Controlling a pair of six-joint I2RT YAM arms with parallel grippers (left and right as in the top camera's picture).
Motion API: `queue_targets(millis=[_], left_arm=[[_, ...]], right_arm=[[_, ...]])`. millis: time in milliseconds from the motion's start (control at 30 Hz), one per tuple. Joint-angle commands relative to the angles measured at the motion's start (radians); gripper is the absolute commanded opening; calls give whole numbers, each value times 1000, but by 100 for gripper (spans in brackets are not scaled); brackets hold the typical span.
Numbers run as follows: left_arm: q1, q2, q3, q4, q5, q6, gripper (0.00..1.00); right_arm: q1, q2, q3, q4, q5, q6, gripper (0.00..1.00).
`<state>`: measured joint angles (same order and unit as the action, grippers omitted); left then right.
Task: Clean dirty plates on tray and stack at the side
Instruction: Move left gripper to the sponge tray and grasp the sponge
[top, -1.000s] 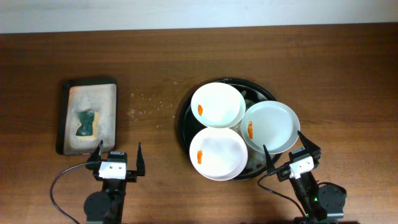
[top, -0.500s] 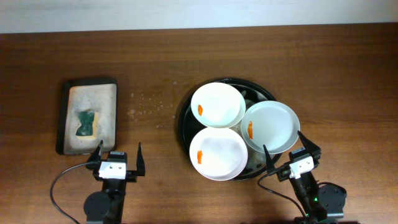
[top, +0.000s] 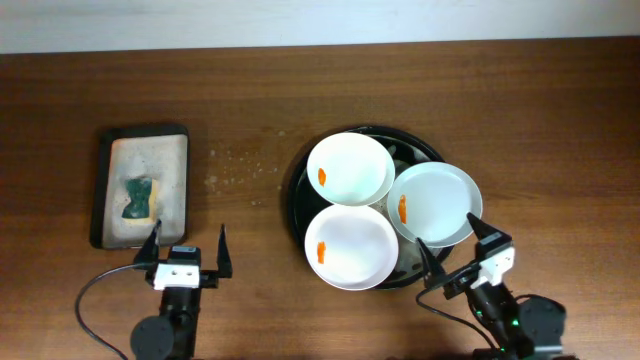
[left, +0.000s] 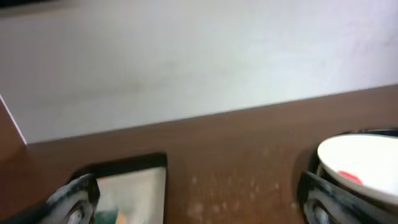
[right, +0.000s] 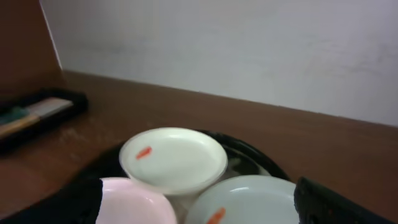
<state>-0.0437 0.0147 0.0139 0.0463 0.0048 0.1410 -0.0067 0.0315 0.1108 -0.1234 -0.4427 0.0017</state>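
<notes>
The left gripper grabs the sponge by its green side (top: 137, 198) (left: 106, 216) next, which leaves the yellow side free to clean the dirty plates.
Three white plates lie on the round black tray (top: 298, 190): a far plate (top: 350, 168), a near plate (top: 351, 247) and a right plate (top: 434, 204) overhanging the rim. Each has a small orange smear. My left gripper (top: 186, 247) is open and empty at the table's front, left of the tray. My right gripper (top: 452, 250) is open and empty just in front of the right plate. In the right wrist view the far plate (right: 174, 158), the right plate (right: 249, 199) and the near plate (right: 134, 205) show between my fingers. The left wrist view shows a plate (left: 364, 165) at the right edge.
A small rectangular dark tray (top: 141, 185) with soapy water in it holds a green and yellow sponge (top: 138, 197) at the left. It also shows in the left wrist view (left: 134, 186). Pale specks (top: 240, 165) dot the wood between the trays.
Both arms have risen slightly. The right gripper has tilted a little. The plates and trays have not moved.
</notes>
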Motion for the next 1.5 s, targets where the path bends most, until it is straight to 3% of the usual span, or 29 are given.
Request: queue_targets(millis=[0,267,367,467,567,633,700,767,867,1000,1100,1200,1267,1333,1367,1433,1467], left_arm=[[-4,32,105,-8,26,-28,100],[-4,566,632,-361,37,-37,100],[-4,802,810,-461,148,-38,100],[-4,940,881,-493,251,-39,100],[-4,962,881,-493,486,-39,100],[-3,960,881,-476,480,-38,100],[2,960,887,-482,408,-44,100],[29,961,908,-515,258,-171,100],[137,984,975,-625,192,-202,100],[313,1174,1147,-883,182,-201,100],[315,1247,1175,-869,206,-200,100],[315,1307,1175,-847,-24,-201,100],[315,1357,1175,-806,-81,-200,100],[315,1432,1175,-733,-82,-69,99],[315,1472,1175,-715,-92,-5,91],[315,1553,1175,-713,-107,7,89],[315,1592,1175,-731,-91,8,100]], right_arm=[[0,95,200,-76,-22,66,99],[0,770,840,-466,-26,66,99],[0,1009,1088,-705,-26,56,99],[0,1137,1172,-772,-136,120,99],[0,1191,1171,-756,-227,120,99],[0,1200,1171,-748,-227,119,99],[0,1198,1172,-744,-227,119,99],[0,1198,1173,-721,-288,121,99],[1,1198,1173,-754,-267,120,99],[120,1200,1172,-831,-8,120,100],[202,1200,1172,-833,83,148,100],[204,1200,1172,-832,89,172,100],[204,1201,1172,-832,89,172,100],[204,1201,1172,-831,89,172,100],[204,1201,1172,-831,89,172,100],[203,1202,1172,-830,89,172,100],[203,1202,1172,-832,89,172,100]])
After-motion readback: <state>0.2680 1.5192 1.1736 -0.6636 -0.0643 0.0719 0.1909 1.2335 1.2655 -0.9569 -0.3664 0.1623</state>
